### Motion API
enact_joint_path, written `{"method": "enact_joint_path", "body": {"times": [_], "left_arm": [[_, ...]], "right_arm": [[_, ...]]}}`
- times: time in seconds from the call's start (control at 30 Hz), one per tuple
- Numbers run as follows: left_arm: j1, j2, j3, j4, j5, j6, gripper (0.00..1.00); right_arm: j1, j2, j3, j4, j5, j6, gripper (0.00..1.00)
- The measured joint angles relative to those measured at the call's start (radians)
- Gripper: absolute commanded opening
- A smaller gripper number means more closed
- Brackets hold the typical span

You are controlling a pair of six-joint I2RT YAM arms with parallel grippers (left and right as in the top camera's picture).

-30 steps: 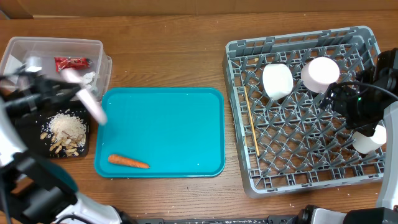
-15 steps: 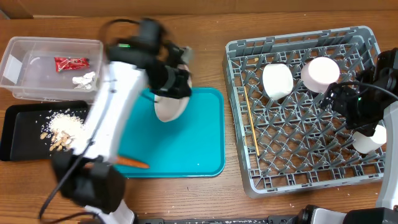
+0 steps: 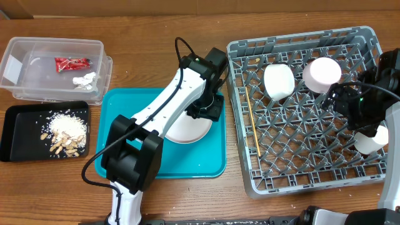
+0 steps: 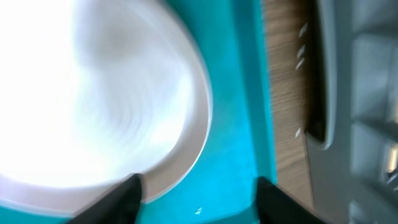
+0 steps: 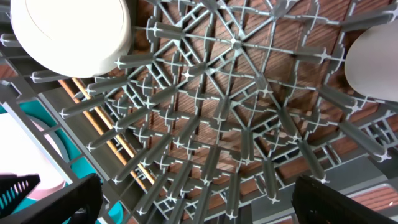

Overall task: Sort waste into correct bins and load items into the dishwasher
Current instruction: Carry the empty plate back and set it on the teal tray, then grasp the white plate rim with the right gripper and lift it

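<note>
I should next grab the white plate by its rack-facing rim (image 3: 209, 129) (image 5: 61, 148) with my right gripper, leaving the rest free, to load it between the dishwasher rack's wires.
A round white plate (image 3: 187, 129) lies flat on the teal tray (image 3: 125, 106), near its right side. My left gripper (image 3: 205, 112) hangs just over the plate's far rim. In the left wrist view this gripper (image 4: 200, 202) is open, the plate (image 4: 93, 93) reaching only to its left finger. The grey dishwasher rack (image 3: 294, 39) holds three white bowls (image 3: 278, 81) (image 3: 322, 74) (image 3: 372, 140) and chopsticks (image 3: 252, 122). My right gripper (image 3: 337, 100) hovers open over the rack's pegs (image 5: 205, 124), holding nothing.
At the far left a clear tub (image 3: 37, 69) holds a red wrapper (image 3: 72, 62) and white tissue (image 3: 85, 79). Below it a black tray (image 3: 15, 134) carries rice (image 3: 67, 124) and food scraps. A strip of wooden table (image 4: 283, 93) separates the teal tray from the rack.
My left arm swung from the bins at the left across to the teal tray's right side, carrying the plate. The plate now lies on the tray and the jaws have opened. The right arm stayed still.
</note>
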Motion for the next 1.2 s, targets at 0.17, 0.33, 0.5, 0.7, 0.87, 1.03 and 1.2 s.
{"method": "enact_joint_path", "body": {"times": [0.17, 0.33, 0.5, 0.7, 0.87, 1.03, 1.2], "left_arm": [[0.061, -0.019, 0.095, -0.178, -0.031, 0.010, 0.65], [0.214, -0.173, 0.149, -0.206, -0.071, 0.003, 0.95], [0.442, -0.394, 0.173, -0.224, -0.072, -0.033, 1.00], [0.599, -0.497, 0.180, -0.315, -0.065, -0.040, 1.00], [0.612, -0.486, 0.156, -0.314, -0.062, -0.040, 1.00], [0.612, -0.486, 0.103, -0.309, -0.062, -0.040, 1.00], [0.612, -0.484, 0.080, -0.295, -0.062, -0.040, 1.00]], "right_arm": [[0.000, 0.000, 0.000, 0.002, -0.017, 0.000, 1.00], [0.032, 0.000, 0.000, 0.005, -0.066, -0.011, 1.00], [0.222, 0.000, 0.000, 0.055, -0.115, -0.019, 1.00], [0.615, 0.006, 0.002, 0.255, -0.111, 0.046, 1.00], [0.864, 0.095, 0.008, 0.361, -0.013, 0.152, 1.00], [0.938, 0.270, 0.008, 0.426, 0.053, 0.245, 0.98], [0.943, 0.455, 0.008, 0.494, 0.074, 0.324, 0.89]]}}
